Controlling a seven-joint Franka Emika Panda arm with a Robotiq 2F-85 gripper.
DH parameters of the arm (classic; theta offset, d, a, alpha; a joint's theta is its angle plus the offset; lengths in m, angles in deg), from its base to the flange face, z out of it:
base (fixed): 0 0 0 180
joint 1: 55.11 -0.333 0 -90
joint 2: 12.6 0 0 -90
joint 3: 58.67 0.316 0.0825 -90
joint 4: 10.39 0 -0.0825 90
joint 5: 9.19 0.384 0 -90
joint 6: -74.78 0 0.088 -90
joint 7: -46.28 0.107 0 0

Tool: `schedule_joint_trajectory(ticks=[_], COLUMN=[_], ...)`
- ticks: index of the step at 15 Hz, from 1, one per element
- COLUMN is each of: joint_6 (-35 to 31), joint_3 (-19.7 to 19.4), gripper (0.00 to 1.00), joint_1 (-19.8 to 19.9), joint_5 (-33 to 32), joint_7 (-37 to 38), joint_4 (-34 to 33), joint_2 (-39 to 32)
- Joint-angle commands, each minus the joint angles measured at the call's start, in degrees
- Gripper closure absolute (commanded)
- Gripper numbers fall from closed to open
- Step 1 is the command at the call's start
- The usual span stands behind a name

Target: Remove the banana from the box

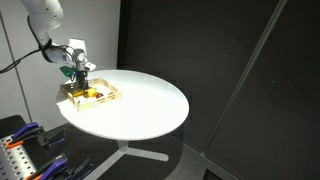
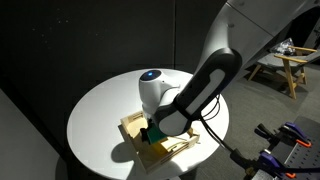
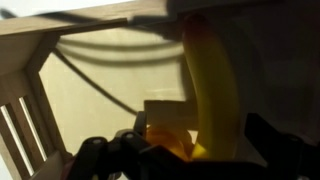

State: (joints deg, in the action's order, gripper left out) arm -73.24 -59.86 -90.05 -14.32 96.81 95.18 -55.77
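My gripper should close now. Closing now would hold the banana. Its dark fingers reach down on both sides of the banana in the wrist view.
In the wrist view the yellow banana point(image 3: 210, 85) lies lengthwise on the floor of the light-wood box point(image 3: 30, 105). My gripper point(image 3: 198, 132) is low over the banana and open, with one dark finger on either side and a gap to each. Small yellow-orange items point(image 3: 160, 138) and a pale block point(image 3: 165, 113) lie just left of the banana. In both exterior views the gripper point(image 1: 80, 76) point(image 2: 150, 132) reaches down into the box point(image 1: 104, 98) point(image 2: 130, 125) at the table's edge. A bit of the banana point(image 1: 86, 92) shows under it.
The box sits near the rim of a round white table point(image 1: 140, 100) point(image 2: 100, 110). The arm's big white and black links point(image 2: 190, 95) hang over the box. Dark walls surround the table. Blue tools point(image 1: 25, 130) lie on a bench nearby.
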Motion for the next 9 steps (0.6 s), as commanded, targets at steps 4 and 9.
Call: schedule_joint_trajectory(ticks=[4, 9], joint_6=[1.0, 2.2], joint_3=[-0.6, -0.5], gripper=[0.42, 0.82], joint_1=[-0.3, -0.1], joint_5=[-1.0, -1.4], joint_7=[0.5, -0.9], joint_4=[-1.9, -2.0], joint_2=[-0.7, 0.8])
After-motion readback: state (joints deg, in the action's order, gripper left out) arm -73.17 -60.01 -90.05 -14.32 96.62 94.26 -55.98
